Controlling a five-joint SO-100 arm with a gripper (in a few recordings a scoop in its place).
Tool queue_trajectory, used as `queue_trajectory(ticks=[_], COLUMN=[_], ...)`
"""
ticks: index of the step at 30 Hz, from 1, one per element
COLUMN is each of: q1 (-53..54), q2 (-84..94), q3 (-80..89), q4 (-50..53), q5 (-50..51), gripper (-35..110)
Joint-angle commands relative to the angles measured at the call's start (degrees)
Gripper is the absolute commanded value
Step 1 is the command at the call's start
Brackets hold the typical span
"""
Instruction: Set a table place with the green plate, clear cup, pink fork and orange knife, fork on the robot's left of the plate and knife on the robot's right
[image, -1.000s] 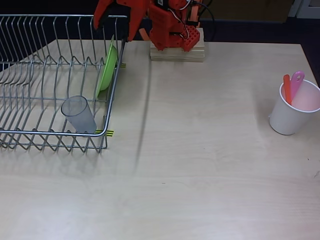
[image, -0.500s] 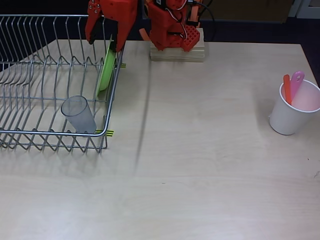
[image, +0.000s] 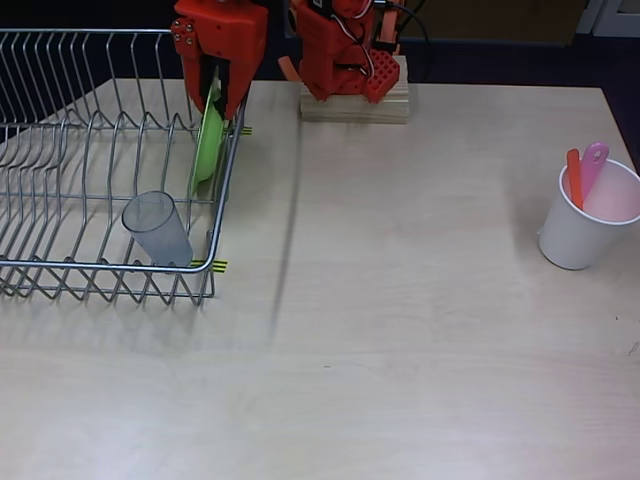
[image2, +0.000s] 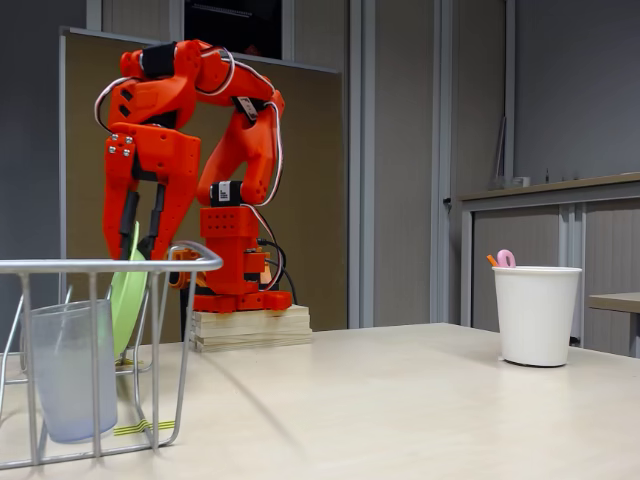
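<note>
The green plate (image: 207, 150) should be grabbed next by its upper rim (image: 214, 98) with my gripper, to set the table place.
The green plate (image: 207, 150) (image2: 127, 295) stands on edge in the wire dish rack (image: 60, 265), near its right side in the overhead view. My gripper (image: 212, 98) (image2: 141, 245) hangs over the plate's upper rim, nearly closed, one finger on each side of the rim with only a small gap between them. The clear cup (image: 157, 228) (image2: 65, 370) sits in the rack's front corner. The pink fork (image: 594, 165) (image2: 506, 258) and the orange knife (image: 573, 178) (image2: 491, 261) stand handle-up in a white paper cup (image: 585, 225) (image2: 537, 315) at the right.
The arm's base (image: 350, 60) sits on a wooden block (image: 355, 105) at the table's back edge. The rack's wire wall (image2: 120, 267) stands close around the plate. Bare tabletop (image: 400, 300) stretches between the rack and the white cup.
The gripper has swung left and come down over the plate's top rim. Its jaws have narrowed around the rim. The plate has tipped slightly left; the cup, fork and knife have not moved.
</note>
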Motion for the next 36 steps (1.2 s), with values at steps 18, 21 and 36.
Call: queue_trajectory(ticks=[18, 21, 36], q1=[-1.1, -4.0, -31.4], q2=[5.5, 5.4, -0.2], q3=[-28.5, -33.4, -50.2], q4=[17.5, 21.3, 28.4], q5=[-10.2, -11.8, -8.5], gripper=[0, 0, 0])
